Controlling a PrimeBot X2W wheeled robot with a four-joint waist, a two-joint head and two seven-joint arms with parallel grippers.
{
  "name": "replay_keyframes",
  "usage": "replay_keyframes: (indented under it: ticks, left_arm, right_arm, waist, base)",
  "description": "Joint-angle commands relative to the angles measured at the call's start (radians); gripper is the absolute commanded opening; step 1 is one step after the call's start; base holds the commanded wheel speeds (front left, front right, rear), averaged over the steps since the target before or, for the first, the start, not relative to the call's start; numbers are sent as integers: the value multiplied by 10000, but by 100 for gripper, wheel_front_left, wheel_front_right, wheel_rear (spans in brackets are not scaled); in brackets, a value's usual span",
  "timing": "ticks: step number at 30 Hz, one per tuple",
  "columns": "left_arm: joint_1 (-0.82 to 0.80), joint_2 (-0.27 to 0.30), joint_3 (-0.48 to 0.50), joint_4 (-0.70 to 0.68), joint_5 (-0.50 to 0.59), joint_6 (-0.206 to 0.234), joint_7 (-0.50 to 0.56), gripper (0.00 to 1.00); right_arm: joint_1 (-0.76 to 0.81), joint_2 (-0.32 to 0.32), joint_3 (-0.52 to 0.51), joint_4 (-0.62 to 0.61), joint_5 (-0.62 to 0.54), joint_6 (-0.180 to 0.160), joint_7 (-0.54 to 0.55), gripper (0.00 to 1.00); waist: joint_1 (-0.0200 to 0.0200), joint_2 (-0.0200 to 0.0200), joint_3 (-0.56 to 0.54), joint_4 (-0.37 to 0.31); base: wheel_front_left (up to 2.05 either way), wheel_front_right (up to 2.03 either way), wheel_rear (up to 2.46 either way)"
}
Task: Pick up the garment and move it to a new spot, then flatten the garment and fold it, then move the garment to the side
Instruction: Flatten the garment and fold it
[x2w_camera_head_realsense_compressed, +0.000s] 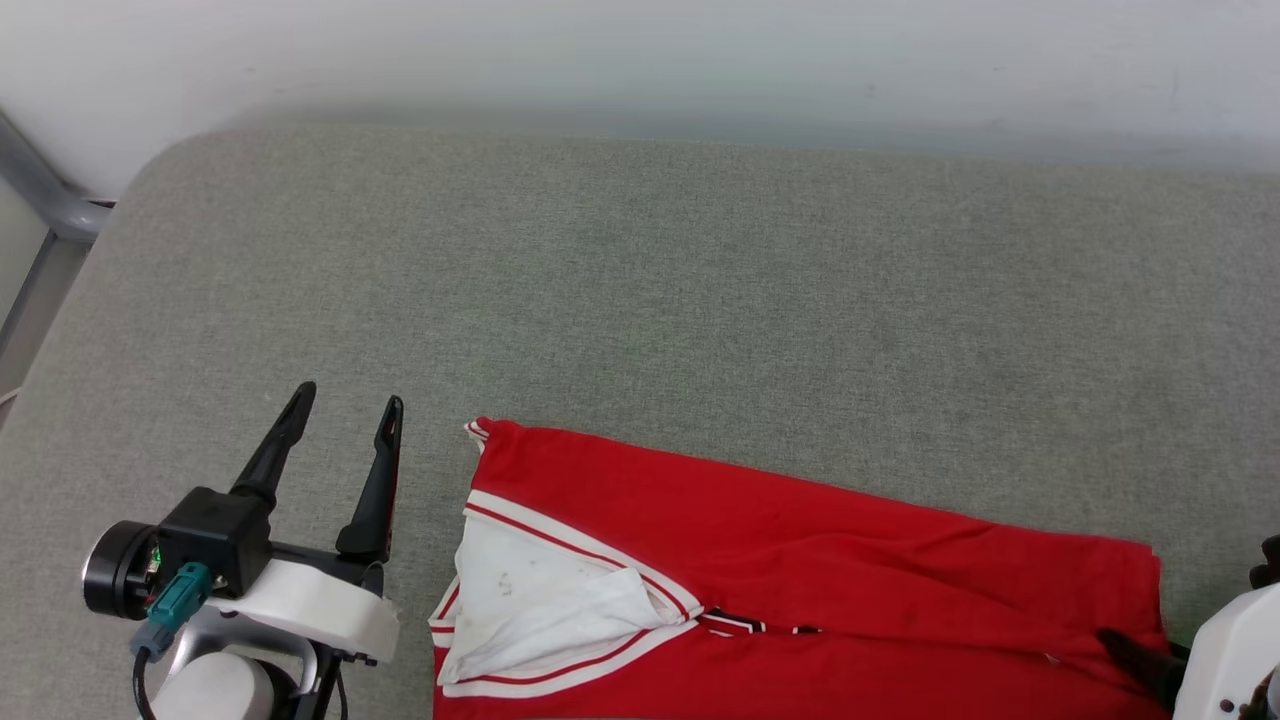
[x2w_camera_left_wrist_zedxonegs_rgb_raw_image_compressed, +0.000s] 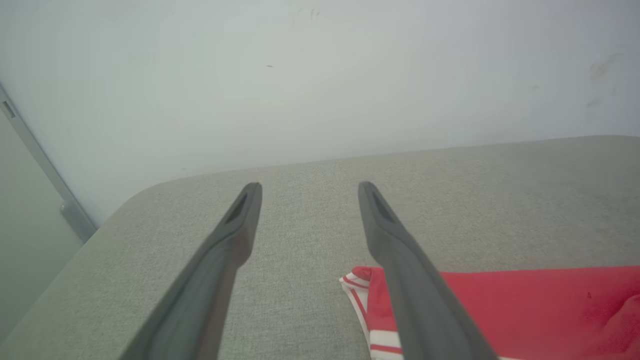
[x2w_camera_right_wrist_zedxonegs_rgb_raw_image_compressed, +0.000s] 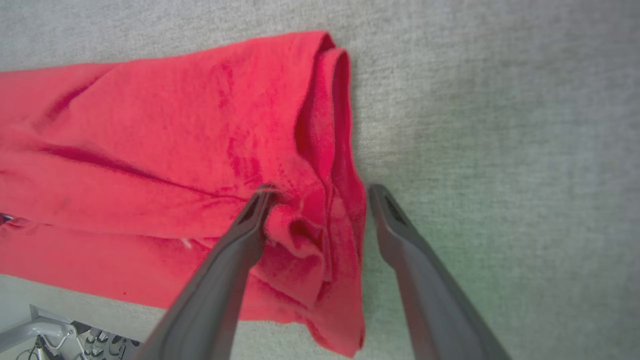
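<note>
The right gripper grabs the red band (x2w_camera_head_realsense_compressed: 816, 522) by its bunched end fold (x2w_camera_head_realsense_compressed: 1104, 636) next, to fold the band into a compact bundle.
The garment (x2w_camera_head_realsense_compressed: 800, 580) lies folded into a long red band at the near edge of the grey padded table (x2w_camera_head_realsense_compressed: 640, 300). Its white part with red-white trim (x2w_camera_head_realsense_compressed: 540, 600) faces up at the left end, and a bit of black lettering shows at the fold. My left gripper (x2w_camera_head_realsense_compressed: 350, 400) stands open over bare table just left of the garment, nothing between its fingers; the left wrist view shows the gripper (x2w_camera_left_wrist_zedxonegs_rgb_raw_image_compressed: 310, 187) beside the garment's striped corner (x2w_camera_left_wrist_zedxonegs_rgb_raw_image_compressed: 357, 285). My right gripper (x2w_camera_right_wrist_zedxonegs_rgb_raw_image_compressed: 322, 192) is open, straddling the bunched right edge of the garment (x2w_camera_right_wrist_zedxonegs_rgb_raw_image_compressed: 150, 125), its left finger (x2w_camera_right_wrist_zedxonegs_rgb_raw_image_compressed: 250, 220) touching cloth. One dark finger (x2w_camera_head_realsense_compressed: 1135, 655) of it shows in the head view.
A white wall (x2w_camera_head_realsense_compressed: 640, 60) runs right behind the table. A grey metal frame (x2w_camera_head_realsense_compressed: 40, 190) stands off the table's rounded far-left corner. Wide bare table surface lies beyond and left of the garment. The table's near edge, with gear (x2w_camera_right_wrist_zedxonegs_rgb_raw_image_compressed: 50, 335) below, shows in the right wrist view.
</note>
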Motion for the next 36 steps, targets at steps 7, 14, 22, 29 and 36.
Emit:
replay_keyframes:
  ticks: [7,14,22,29,36]
  left_arm:
    - [218,-525,627,257,493,-626,-46,100]
    - [230,-900,1102,524,861,-1140,-45,100]
    - [237,-1222,1479,751,1181,-1579,-46,100]
    - [329,-1415,1739,925,1392,-1814,-46,100]
    - [464,-1590,1951,1061,1541,-1996,-46,100]
  right_arm:
    - [291,746,163,347,-95,-6,418,100]
    - [37,1290,1065,652,471,36,122,100]
    - [-210,1337,1780,1232,706,56,-392,0]
    - [-361,706,1597,1461,644,2,-1184,0]
    - [-377,-214,1087,1331,720,-21,-1713,0]
  waist:
    - [-1,0,159,117]
    - [-1,0,307,97]
    - [-1,0,300,57]
    - [-1,0,193,20]
    - [-1,0,-10,-71]
  base:
    - [0,0,0]
    - [0,0,0]
    - [0,0,0]
    - [0,0,0]
    - [0,0,0]
